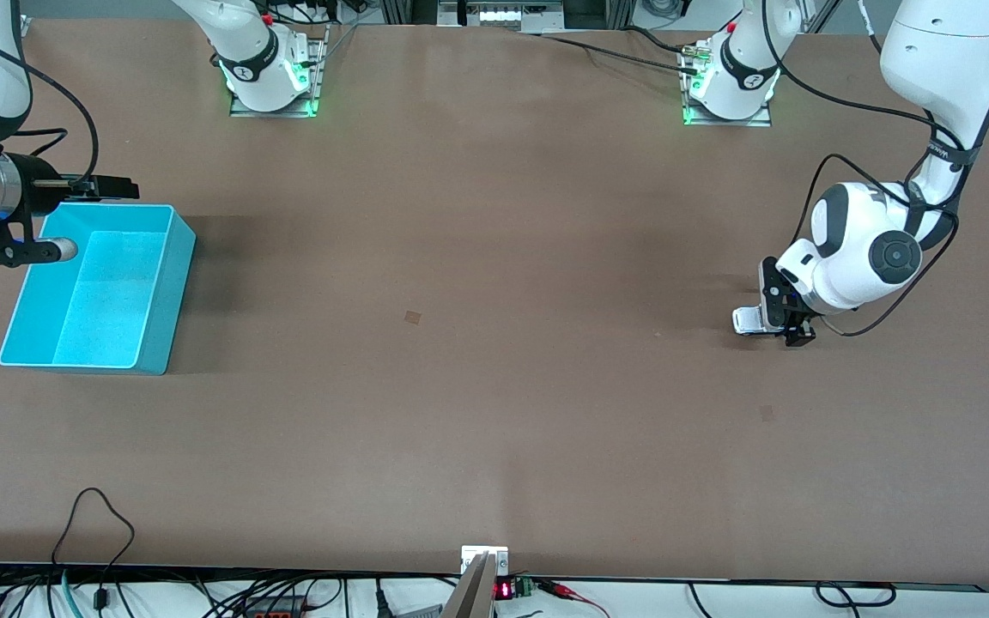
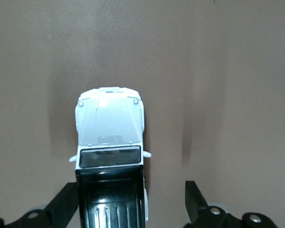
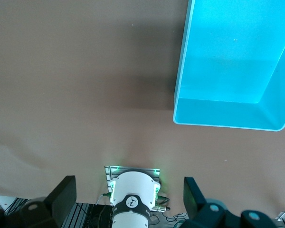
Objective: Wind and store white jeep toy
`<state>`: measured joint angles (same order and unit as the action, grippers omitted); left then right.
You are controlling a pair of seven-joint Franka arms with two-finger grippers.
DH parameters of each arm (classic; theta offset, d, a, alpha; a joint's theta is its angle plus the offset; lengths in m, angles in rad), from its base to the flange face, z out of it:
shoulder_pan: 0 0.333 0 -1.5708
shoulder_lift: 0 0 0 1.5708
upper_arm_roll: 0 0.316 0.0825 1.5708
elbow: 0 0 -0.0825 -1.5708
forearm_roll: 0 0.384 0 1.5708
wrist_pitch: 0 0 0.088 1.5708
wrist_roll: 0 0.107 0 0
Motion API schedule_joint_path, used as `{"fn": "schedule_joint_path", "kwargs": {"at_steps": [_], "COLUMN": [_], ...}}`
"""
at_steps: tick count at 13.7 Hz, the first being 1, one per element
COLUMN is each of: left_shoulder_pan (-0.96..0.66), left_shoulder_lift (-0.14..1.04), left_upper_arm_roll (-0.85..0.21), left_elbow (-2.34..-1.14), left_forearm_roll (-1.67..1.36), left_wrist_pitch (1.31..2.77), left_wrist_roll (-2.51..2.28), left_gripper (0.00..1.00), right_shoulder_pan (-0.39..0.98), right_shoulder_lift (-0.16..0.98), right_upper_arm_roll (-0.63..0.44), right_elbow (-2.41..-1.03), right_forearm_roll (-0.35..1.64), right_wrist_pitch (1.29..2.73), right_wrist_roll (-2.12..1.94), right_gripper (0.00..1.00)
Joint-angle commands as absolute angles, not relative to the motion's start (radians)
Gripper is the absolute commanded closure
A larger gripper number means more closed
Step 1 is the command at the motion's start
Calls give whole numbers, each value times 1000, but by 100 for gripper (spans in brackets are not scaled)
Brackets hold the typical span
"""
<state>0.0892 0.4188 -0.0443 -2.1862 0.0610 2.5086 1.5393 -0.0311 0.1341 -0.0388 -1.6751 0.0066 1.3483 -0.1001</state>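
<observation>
My left gripper's fingers are reaching down beside the jeep's black rear, and they would hold the jeep if I closed now, so I will close.
The white jeep toy (image 1: 745, 319) stands on the table toward the left arm's end. In the left wrist view the jeep (image 2: 109, 126) shows its white hood, dark windshield and black roof. My left gripper (image 1: 782, 322) is low at the table, open, with its fingers on either side of the jeep's rear (image 2: 133, 204). One finger (image 2: 69, 202) is close against the jeep's side, the other (image 2: 194, 202) stands apart. My right gripper (image 1: 104, 184) is open and empty (image 3: 128, 204), held over the edge of the turquoise bin (image 1: 170, 283) and waiting.
The turquoise bin (image 3: 228, 111) is empty and stands toward the right arm's end of the table. The arms' bases (image 1: 271, 77) (image 1: 731, 86) stand along the table's edge farthest from the front camera. Cables hang at the edge nearest to it.
</observation>
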Motion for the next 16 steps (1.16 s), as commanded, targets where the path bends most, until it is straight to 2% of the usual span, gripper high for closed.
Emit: {"fn": "schedule_joint_path", "kwargs": {"at_steps": [1,2,3,5,10,16], "left_shoulder_pan": [100,100,100,100,98,100], "left_shoulder_lift": [419,419,419,419,420,430], "left_upper_arm_roll": [-51,-51,-51,-51,-51,-49], "left_elbow": [-2189,-2189,-2189,-2189,-2183,-2177], "left_forearm_roll": [86,86,86,86,84,74], "left_wrist_pitch": [2522,2523,2523,2523,2523,2525], "left_wrist_roll": [1566,1590,1600,1601,1598,1586], "left_gripper": [15,26,30,46,59,64], "right_shoulder_pan": [-28,-23,-14,-6,-9,-8], "right_shoulder_lift": [140,140,140,138,140,140], "right_upper_arm_roll": [-35,-34,-34,-34,-34,-34], "right_elbow": [-1654,-1654,-1654,-1654,-1654,-1654], "right_forearm_roll": [0,2,0,-2,-2,-2], "right_wrist_pitch": [1328,1328,1328,1328,1330,1328], "right_wrist_roll": [-101,-101,-101,-101,-110,-113], "right_gripper": [0,0,0,0,0,0]}}
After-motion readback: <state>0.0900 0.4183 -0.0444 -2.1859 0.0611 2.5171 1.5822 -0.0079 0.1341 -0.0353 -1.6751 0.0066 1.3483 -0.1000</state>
